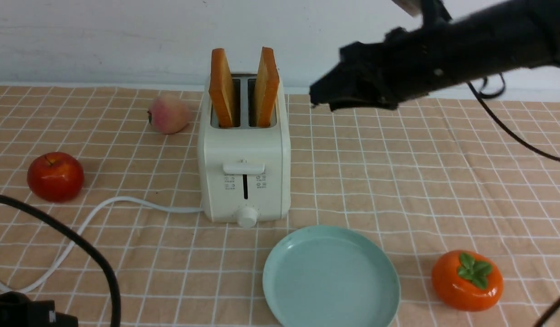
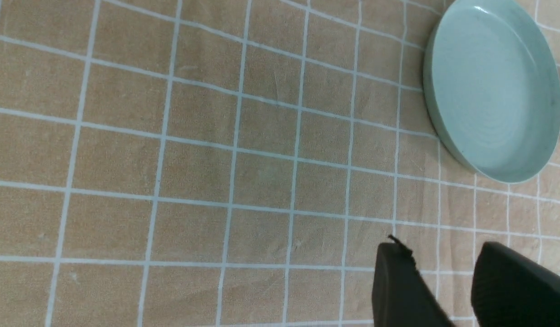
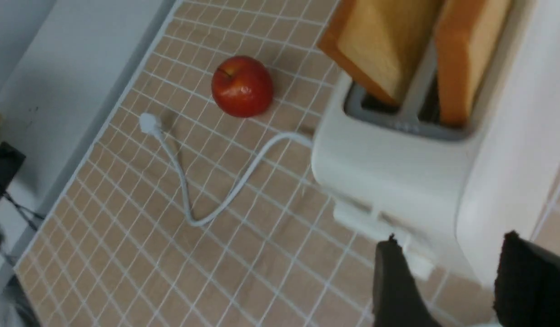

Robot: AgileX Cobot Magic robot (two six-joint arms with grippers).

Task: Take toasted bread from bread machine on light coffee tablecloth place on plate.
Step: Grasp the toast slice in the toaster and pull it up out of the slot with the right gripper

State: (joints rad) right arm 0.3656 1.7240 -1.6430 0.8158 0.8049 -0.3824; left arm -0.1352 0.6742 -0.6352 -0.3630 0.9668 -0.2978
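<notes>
The slice of toasted bread needs to go on the plate (image 1: 329, 277), so my right gripper should next grab it by its exposed top (image 1: 268, 60).
Two slices of toasted bread (image 1: 222, 88) (image 1: 267, 86) stand upright in the slots of the cream-white bread machine (image 1: 245, 172) on the light coffee tablecloth (image 1: 443, 181). The pale mint plate (image 1: 329, 277) lies empty in front of the toaster, slightly to its right. My right gripper (image 1: 323, 97) hangs in the air to the right of the toaster, at about the height of its top, open and empty; its wrist view shows the fingers (image 3: 393, 281) apart, with the toaster (image 3: 398, 172) and toast (image 3: 384, 45) beyond. My left gripper (image 2: 443, 259) is open and empty over bare cloth near the plate (image 2: 493, 91).
A red apple (image 1: 55, 176) and a peach (image 1: 168, 113) lie left of the toaster. An orange persimmon (image 1: 467, 280) sits right of the plate. The toaster's white cord (image 1: 125, 204) trails left over the cloth. A black cable (image 1: 80, 245) crosses the front left corner.
</notes>
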